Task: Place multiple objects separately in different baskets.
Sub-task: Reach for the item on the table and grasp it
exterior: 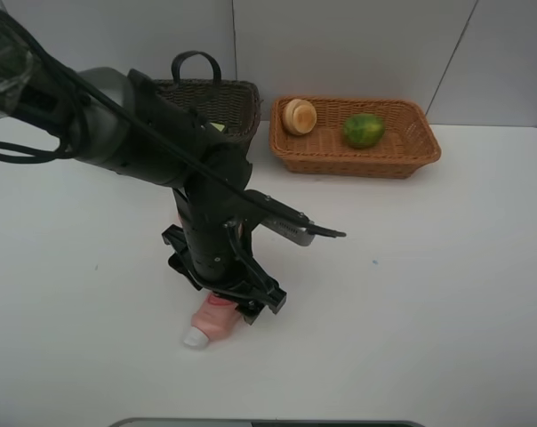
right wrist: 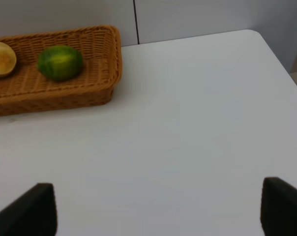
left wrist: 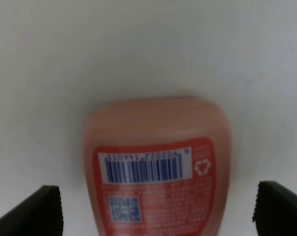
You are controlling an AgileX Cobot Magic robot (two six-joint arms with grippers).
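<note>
Both fingers of my left gripper reach down on either side of the pink tube, so it is now time to close. Closing now would catch the tube.
A pink squeeze tube [exterior: 213, 322] with a white cap [exterior: 196, 338] lies flat on the white table. My left gripper [exterior: 222, 289] hangs directly over it, open. In the left wrist view the tube [left wrist: 156, 167] fills the space between the two dark fingertips [left wrist: 33, 211], which stand well clear of its sides. The light tan basket [exterior: 357, 165] at the back holds a green fruit [exterior: 364, 130] and a pale tan bread bun [exterior: 299, 116]. The dark brown basket [exterior: 220, 102] stands to its left, partly behind my left arm. My right gripper [right wrist: 158, 211] is open over bare table, nothing between its fingers.
The right wrist view shows the tan basket [right wrist: 65, 88] with the green fruit [right wrist: 60, 62] and the pale bread bun [right wrist: 2, 58], plus the table's far right corner. A bit of something yellow-green [exterior: 217, 127] shows inside the dark basket.
</note>
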